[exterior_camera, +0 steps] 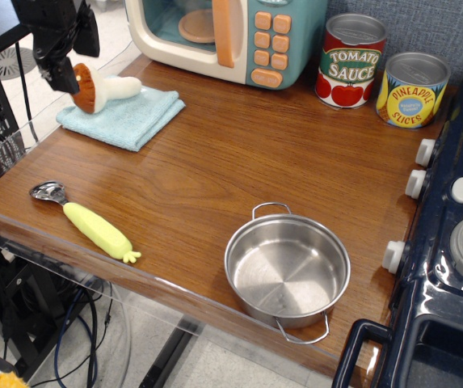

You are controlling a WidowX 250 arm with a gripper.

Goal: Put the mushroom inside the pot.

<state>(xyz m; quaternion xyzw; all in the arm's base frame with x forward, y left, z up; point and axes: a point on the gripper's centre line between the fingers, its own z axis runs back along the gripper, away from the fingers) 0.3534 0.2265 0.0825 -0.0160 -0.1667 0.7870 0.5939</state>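
Observation:
The gripper grabs the mushroom by its rust-brown cap [88,88] next, to put the mushroom inside the pot [288,268].
The mushroom [102,89], with a rust-brown cap and a cream-white stem, lies on its side on a light blue towel [126,120] at the far left of the table. My black gripper [75,55] is at the top left corner, just above and left of the mushroom's cap. Its jaws stand apart with nothing between them, and one finger [62,74] reaches down next to the cap. The shiny steel pot [288,268] stands empty near the front edge, right of centre, far from the gripper.
A yellow corn-handled scoop [94,226] lies at the front left. A toy microwave [231,32] stands at the back, with a tomato sauce can [351,61] and a pineapple can [411,89] to its right. A dark blue toy stove [457,242] borders the right side.

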